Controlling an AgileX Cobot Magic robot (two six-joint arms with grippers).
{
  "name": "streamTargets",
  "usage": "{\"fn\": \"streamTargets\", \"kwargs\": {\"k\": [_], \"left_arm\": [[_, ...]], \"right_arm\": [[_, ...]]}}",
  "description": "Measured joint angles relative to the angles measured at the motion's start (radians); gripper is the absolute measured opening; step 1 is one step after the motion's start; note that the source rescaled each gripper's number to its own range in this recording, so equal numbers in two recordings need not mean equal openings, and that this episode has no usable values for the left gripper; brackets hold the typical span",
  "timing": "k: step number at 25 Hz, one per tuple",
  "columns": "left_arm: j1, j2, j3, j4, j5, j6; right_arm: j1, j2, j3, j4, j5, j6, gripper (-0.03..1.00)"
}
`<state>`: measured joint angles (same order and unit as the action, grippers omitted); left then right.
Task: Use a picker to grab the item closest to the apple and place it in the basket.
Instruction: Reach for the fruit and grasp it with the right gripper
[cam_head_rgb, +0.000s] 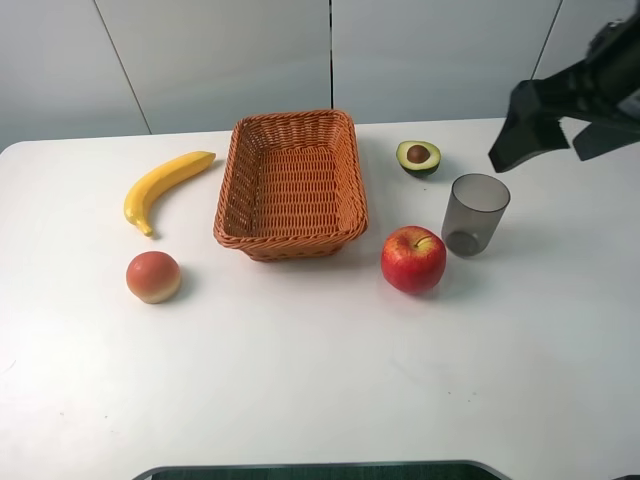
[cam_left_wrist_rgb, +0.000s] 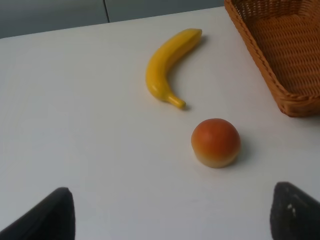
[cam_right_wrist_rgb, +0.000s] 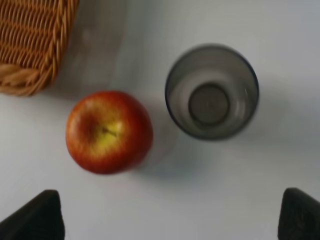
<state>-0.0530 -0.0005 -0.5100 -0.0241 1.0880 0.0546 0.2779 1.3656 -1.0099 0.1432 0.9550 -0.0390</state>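
The grey translucent cup is the item closest to the apple (cam_head_rgb: 413, 259). My right gripper should next grab that cup by its rim (cam_head_rgb: 480, 210) to place it in the basket.
A red apple (cam_head_rgb: 413, 259) lies on the white table, right of the woven basket (cam_head_rgb: 236, 190). Close beside the apple on its right stands a grey translucent cup (cam_head_rgb: 475, 214), upright and empty. My right gripper (cam_head_rgb: 545, 150) hangs open high above the table's back right. In the right wrist view the apple (cam_right_wrist_rgb: 109, 131) and cup (cam_right_wrist_rgb: 212, 91) sit side by side beyond the open right gripper (cam_right_wrist_rgb: 165, 220), which holds nothing. My left gripper (cam_left_wrist_rgb: 170, 217) is open and empty, well short of a peach (cam_left_wrist_rgb: 216, 142); it is out of the exterior view.
An avocado half (cam_head_rgb: 418, 157) lies behind the cup. A banana (cam_head_rgb: 163, 187) and the peach (cam_head_rgb: 153, 277) lie left of the basket, with the banana (cam_left_wrist_rgb: 167, 67) and basket rim (cam_left_wrist_rgb: 260, 55) also in the left wrist view. The basket corner (cam_right_wrist_rgb: 30, 45) shows near the apple.
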Motion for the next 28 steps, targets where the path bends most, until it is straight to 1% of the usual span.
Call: {"fn": "streamTargets", "kwargs": {"k": [4, 10, 12, 18, 23, 28], "left_arm": [[0.000, 0.000, 0.000, 0.000, 0.000, 0.000], [0.000, 0.000, 0.000, 0.000, 0.000, 0.000], [0.000, 0.000, 0.000, 0.000, 0.000, 0.000], [0.000, 0.000, 0.000, 0.000, 0.000, -0.002], [0.000, 0.000, 0.000, 0.000, 0.000, -0.002], [0.000, 0.000, 0.000, 0.000, 0.000, -0.002]], "right_arm": [[0.017, 0.189, -0.151, 0.017, 0.033, 0.058, 1.00], [0.018, 0.393, -0.300, 0.011, 0.080, 0.246, 1.00], [0.018, 0.430, -0.310, 0.001, 0.077, 0.306, 1.00], [0.029, 0.504, -0.312, -0.042, 0.030, 0.418, 1.00], [0.035, 0.547, -0.314, -0.059, -0.002, 0.459, 1.00], [0.035, 0.583, -0.314, -0.074, -0.021, 0.474, 1.00]]}}
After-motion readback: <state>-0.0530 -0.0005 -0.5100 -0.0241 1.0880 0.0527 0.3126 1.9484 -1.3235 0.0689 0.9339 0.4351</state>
